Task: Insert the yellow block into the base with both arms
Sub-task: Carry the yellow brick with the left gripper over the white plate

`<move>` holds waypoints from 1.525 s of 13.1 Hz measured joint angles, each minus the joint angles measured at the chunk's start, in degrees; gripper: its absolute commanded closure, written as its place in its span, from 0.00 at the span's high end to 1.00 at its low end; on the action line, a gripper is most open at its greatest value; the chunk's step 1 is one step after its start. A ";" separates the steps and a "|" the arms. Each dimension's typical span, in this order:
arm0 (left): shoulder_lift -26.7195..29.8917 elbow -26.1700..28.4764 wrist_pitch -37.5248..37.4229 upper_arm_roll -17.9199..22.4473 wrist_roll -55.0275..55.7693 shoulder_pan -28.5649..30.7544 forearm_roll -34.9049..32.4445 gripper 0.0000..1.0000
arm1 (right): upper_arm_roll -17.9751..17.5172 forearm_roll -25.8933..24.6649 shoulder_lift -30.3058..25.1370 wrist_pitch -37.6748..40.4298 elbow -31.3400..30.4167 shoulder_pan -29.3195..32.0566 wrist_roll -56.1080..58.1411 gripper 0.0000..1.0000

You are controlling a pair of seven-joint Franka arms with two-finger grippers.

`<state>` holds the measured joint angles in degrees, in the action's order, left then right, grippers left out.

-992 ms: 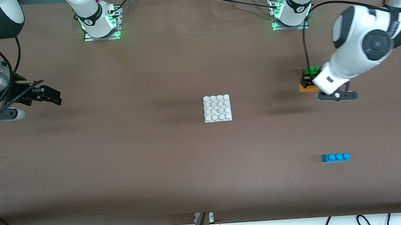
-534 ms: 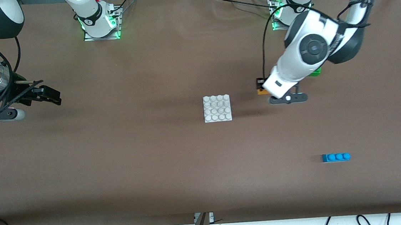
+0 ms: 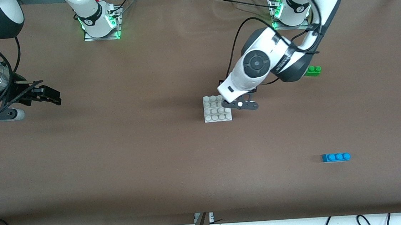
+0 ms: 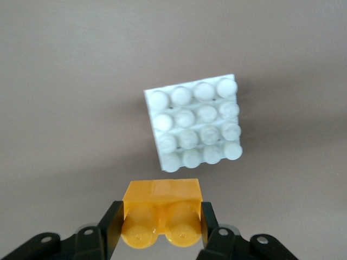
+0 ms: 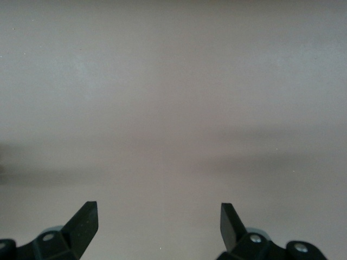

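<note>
The yellow block hangs short of the white base's near edge. My left gripper should lower it about 11 cm and move it about 4 cm across, over the white base, before letting go of it.
The yellow block (image 4: 161, 214), a two-stud brick, sits clamped between the fingers of my left gripper (image 4: 161, 223), which is shut on it in the air. In the left wrist view the white studded base (image 4: 194, 123) lies on the table just below and ahead of the block. In the front view the left arm's wrist (image 3: 238, 88) hangs over the edge of the base (image 3: 214, 112) toward the left arm's end and hides the block. My right gripper (image 3: 54, 96) waits open and empty over bare table at the right arm's end, its fingertips (image 5: 87, 216) wide apart.
A green two-stud brick (image 3: 312, 70) lies toward the left arm's end, farther from the front camera than the base. A blue three-stud brick (image 3: 335, 157) lies nearer to the camera at that same end. Brown table cloth (image 3: 135, 149) surrounds the base.
The left arm has carried the yellow block away from beside the green brick, across the table to the base's edge. The right arm has not moved.
</note>
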<state>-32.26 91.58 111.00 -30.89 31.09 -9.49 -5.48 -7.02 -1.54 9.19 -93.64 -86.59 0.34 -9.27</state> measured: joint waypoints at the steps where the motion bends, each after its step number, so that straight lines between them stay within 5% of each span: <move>1: -1.74 -0.92 1.49 0.25 1.91 -1.55 -1.28 0.43 | 0.00 -0.03 0.00 0.00 0.00 0.00 0.00 1.00; 7: -9.95 -1.98 12.31 0.97 16.12 -6.27 -12.08 0.43 | 0.01 -0.06 0.01 0.00 0.00 0.00 0.00 1.00; 20: -10.65 -2.30 9.54 1.35 16.85 -6.42 -12.44 0.42 | 0.01 -0.06 0.01 0.00 0.00 -0.01 0.00 1.00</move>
<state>-42.91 89.28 120.54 -29.54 47.94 -15.91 -17.92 -7.01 -1.60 9.20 -93.64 -86.59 0.33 -9.27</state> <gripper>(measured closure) 0.383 0.000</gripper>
